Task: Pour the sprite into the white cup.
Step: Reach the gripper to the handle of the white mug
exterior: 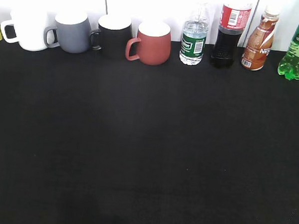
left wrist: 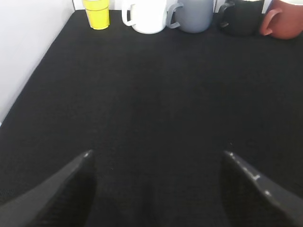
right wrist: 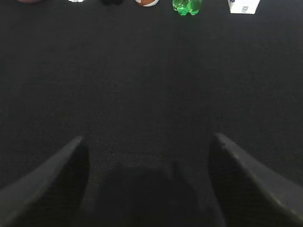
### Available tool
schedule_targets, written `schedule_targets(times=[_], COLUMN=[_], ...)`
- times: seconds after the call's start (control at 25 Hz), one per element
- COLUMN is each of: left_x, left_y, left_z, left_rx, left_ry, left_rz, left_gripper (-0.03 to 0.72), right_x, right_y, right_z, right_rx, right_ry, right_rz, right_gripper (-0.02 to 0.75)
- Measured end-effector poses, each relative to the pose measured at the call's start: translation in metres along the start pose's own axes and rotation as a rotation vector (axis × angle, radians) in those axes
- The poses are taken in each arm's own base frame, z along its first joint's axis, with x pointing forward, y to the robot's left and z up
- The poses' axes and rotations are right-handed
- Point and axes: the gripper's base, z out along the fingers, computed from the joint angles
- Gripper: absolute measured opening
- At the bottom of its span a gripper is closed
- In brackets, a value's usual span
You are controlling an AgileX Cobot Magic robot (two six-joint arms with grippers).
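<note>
The left gripper grabs the cup by its loop handle (exterior: 8, 30) next, to hold the white cup steady for the sprite (exterior: 296, 49).
The sprite (exterior: 296, 49), a bright green bottle with a lobed base, stands at the far right of the back row; only its base shows in the right wrist view (right wrist: 187, 6). The white cup (exterior: 28, 33) stands at the back left, handle to the left, and shows in the left wrist view (left wrist: 147, 16). My left gripper (left wrist: 156, 153) is open and empty over the black cloth, far short of the cups. My right gripper (right wrist: 147, 138) is open and empty, far short of the bottles. Neither gripper shows in the exterior view.
Along the back stand a yellow cup (left wrist: 97, 13), a grey mug (exterior: 73, 34), a black mug (exterior: 114, 36), a red-brown mug (exterior: 152, 43), a clear water bottle (exterior: 194, 36), a cola bottle (exterior: 228, 33) and a brown drink bottle (exterior: 258, 42). A white box (right wrist: 243, 6) stands right of the sprite.
</note>
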Motion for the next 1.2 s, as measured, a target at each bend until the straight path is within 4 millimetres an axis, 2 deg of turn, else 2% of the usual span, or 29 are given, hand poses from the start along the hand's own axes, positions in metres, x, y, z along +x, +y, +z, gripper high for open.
schedule_targets(times=[0.24, 0.4, 0.48, 0.56, 0.6, 0.72, 0.88, 0.96, 1.08, 1.2], left_x=[0.000, -0.001, -0.015, -0.038, -0.046, -0.048, -0.056, -0.050, -0.035, -0.037], left_y=[0.000, 0.000, -0.001, 0.000, 0.001, -0.001, -0.004, -0.003, 0.006, 0.014], left_z=[0.000, 0.000, -0.006, -0.008, 0.002, 0.067, 0.148, 0.193, 0.247, 0.305], left_rx=[-0.005, 0.005, 0.011, -0.001, -0.020, -0.005, 0.027, 0.022, -0.046, -0.085], left_ry=[0.000, -0.005, -0.145, -0.399, -0.488, -0.482, -0.441, -0.407, -0.340, -0.313], left_rz=[0.003, -0.003, -0.003, 0.014, 0.042, 0.062, 0.074, 0.014, -0.078, -0.084], left_gripper=[0.602, 0.564, 0.562, 0.561, 0.561, 0.557, 0.477, 0.471, 0.471, 0.471], right_x=[0.000, 0.000, 0.000, 0.000, 0.000, 0.000, 0.000, 0.000, 0.000, 0.000], right_y=[0.000, 0.000, 0.000, 0.000, 0.000, 0.000, 0.000, 0.000, 0.000, 0.000], right_z=[0.000, 0.000, 0.000, 0.000, 0.000, 0.000, 0.000, 0.000, 0.000, 0.000], right_rx=[0.000, 0.000, 0.000, 0.000, 0.000, 0.000, 0.000, 0.000, 0.000, 0.000], right_ry=[0.000, 0.000, 0.000, 0.000, 0.000, 0.000, 0.000, 0.000, 0.000, 0.000], right_rz=[0.000, 0.000, 0.000, 0.000, 0.000, 0.000, 0.000, 0.000, 0.000, 0.000], right_gripper=[0.586, 0.586, 0.586, 0.586, 0.586, 0.586, 0.586, 0.586, 0.586, 0.586])
